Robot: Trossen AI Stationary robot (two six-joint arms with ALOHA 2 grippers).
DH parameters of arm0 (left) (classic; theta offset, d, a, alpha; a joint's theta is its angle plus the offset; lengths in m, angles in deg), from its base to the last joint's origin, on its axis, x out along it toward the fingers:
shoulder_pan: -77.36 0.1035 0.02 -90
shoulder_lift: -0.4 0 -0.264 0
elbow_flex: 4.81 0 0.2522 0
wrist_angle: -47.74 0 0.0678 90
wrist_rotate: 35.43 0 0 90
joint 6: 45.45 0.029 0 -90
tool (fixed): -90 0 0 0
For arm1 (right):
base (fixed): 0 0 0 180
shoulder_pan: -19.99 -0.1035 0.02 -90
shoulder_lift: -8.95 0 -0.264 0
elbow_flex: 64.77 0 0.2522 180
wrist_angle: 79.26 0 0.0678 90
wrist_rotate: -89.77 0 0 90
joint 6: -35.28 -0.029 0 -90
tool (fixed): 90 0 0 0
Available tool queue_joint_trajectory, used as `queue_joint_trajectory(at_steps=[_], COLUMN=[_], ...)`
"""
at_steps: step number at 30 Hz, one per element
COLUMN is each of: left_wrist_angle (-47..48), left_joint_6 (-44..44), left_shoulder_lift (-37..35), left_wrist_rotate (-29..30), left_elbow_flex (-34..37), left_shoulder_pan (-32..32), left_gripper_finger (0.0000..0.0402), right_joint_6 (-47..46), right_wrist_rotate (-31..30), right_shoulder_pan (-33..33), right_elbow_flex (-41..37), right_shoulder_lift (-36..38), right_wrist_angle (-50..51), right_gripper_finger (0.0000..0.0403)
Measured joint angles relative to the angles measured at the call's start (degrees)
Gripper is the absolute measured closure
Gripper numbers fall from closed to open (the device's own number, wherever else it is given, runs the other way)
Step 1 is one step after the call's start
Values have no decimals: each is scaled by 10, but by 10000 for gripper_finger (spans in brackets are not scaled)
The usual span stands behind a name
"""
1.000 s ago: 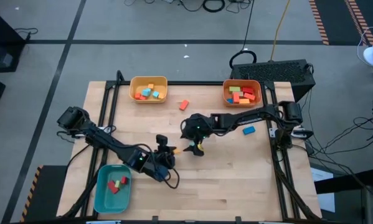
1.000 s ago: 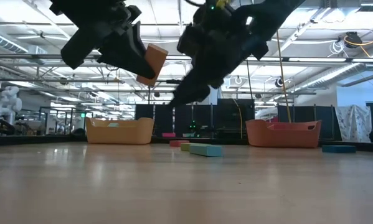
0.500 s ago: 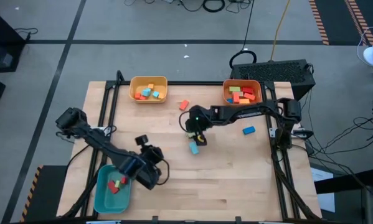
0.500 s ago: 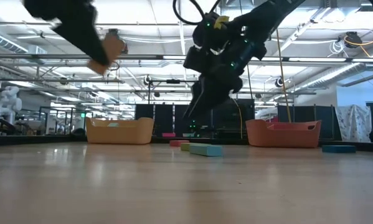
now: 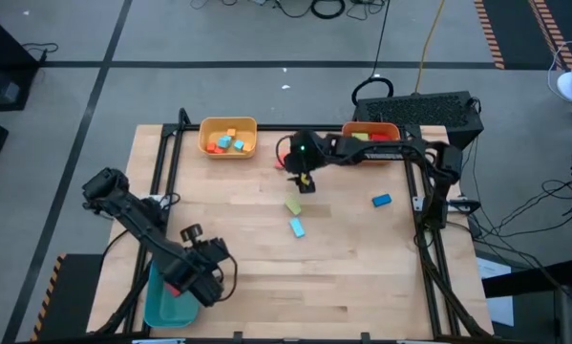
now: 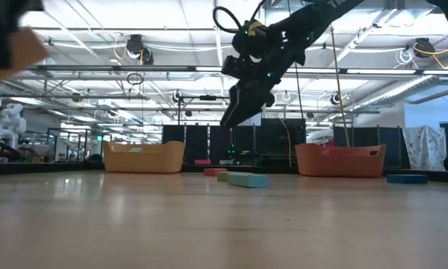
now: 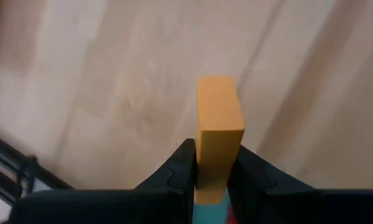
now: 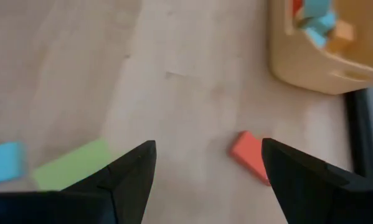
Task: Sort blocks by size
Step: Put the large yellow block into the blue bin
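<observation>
The orange block sticks out over wood beside the teal bin, so it moves over the bin's interior before my left gripper releases it.
My left gripper hangs by the table's near left corner, at the edge of the teal bin, and is shut on an orange block. That bin holds red blocks. My right gripper stands open above the table's far middle, touching nothing. Beneath it a red block lies flat on the wood. A green block and a light blue block lie just nearer. A blue block lies to the right. My left gripper pinches the orange block's two opposite long faces between its two fingers. The fingers point steeply down. One end of the block sticks out past the fingertips. The block is lifted clear of the table.
A yellow bin with several blocks stands at the far left. An orange bin with blocks stands at the far right, partly under my right arm. Bare wood spans the near middle and near right. A black frame edges the table.
My left gripper has carried the orange block from the table's middle toward the near left corner and the teal bin, staying level and rolling its wrist. My right gripper has moved toward the far edge, uncovering the green and light blue blocks, which lie still.
</observation>
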Motion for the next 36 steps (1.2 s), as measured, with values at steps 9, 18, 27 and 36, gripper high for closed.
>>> queue_joint_trajectory(at_steps=[9, 18, 27, 36], left_wrist_angle=[-1, -8, -24, -82], left_joint_6=[-16, -45, -45, -83], left_shoulder_lift=[0, 0, 0, 1], left_wrist_rotate=[-84, -258, -380, -362], left_elbow_flex=[4, 14, 14, 14], left_shoulder_pan=[-27, -48, -69, -71], left_gripper_finger=[333, 333, 333, 333], right_joint_6=[106, 250, 396, 383], right_wrist_rotate=[-19, -33, -118, -114], right_shoulder_pan=[36, 37, 48, 70], right_elbow_flex=[0, -1, 49, 264], right_shoulder_lift=[-5, -49, -95, -218], right_wrist_angle=[-50, -28, -31, 211], right_gripper_finger=[135, 173, 181, 181])
